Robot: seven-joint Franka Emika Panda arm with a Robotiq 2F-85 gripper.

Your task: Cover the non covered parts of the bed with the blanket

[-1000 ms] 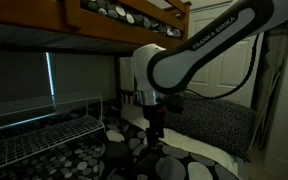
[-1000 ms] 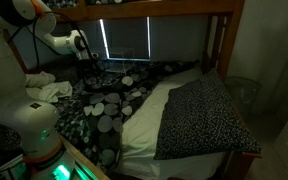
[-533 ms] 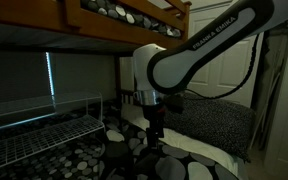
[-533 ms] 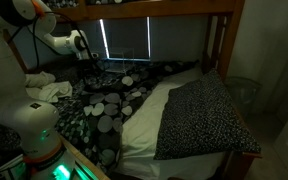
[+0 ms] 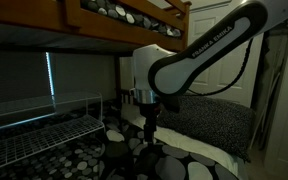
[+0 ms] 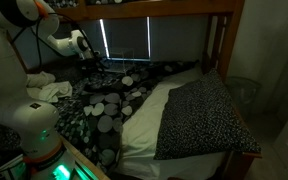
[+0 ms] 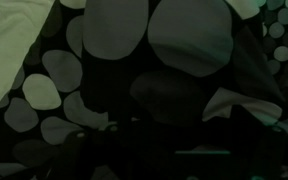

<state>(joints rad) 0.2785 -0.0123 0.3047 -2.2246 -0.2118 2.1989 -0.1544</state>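
I need my gripper to grab the black blanket's edge beside the bare white sheet next, to pull it across and cover the bed.
The bed has a white sheet (image 6: pixel 149 122) in a brown wooden bunk frame (image 6: pixel 220 50); the sheet also shows in an exterior view (image 5: pixel 202 150). The black blanket with grey and white ovals (image 6: pixel 106 105) lies bunched over the side of the bed near the window, leaving a wide strip of sheet bare. It also shows in an exterior view (image 5: pixel 79 160) and fills the wrist view (image 7: pixel 184 40). My gripper (image 5: pixel 149 130) points down just over the blanket's edge, and also shows in an exterior view (image 6: pixel 98 66). Its jaws are too dark to read.
A finely speckled grey-black pillow (image 6: pixel 206 115) lies on the other side of the bed, also seen in an exterior view (image 5: pixel 222 120). A white wire rack (image 5: pixel 34 125) stands beside the blanket. The upper bunk (image 5: pixel 124 20) hangs overhead. A crumpled white cloth (image 6: pixel 50 90) lies near the robot base.
The arm has shifted slightly, and the gripper has moved a little sideways over the blanket. The blanket looks unmoved.
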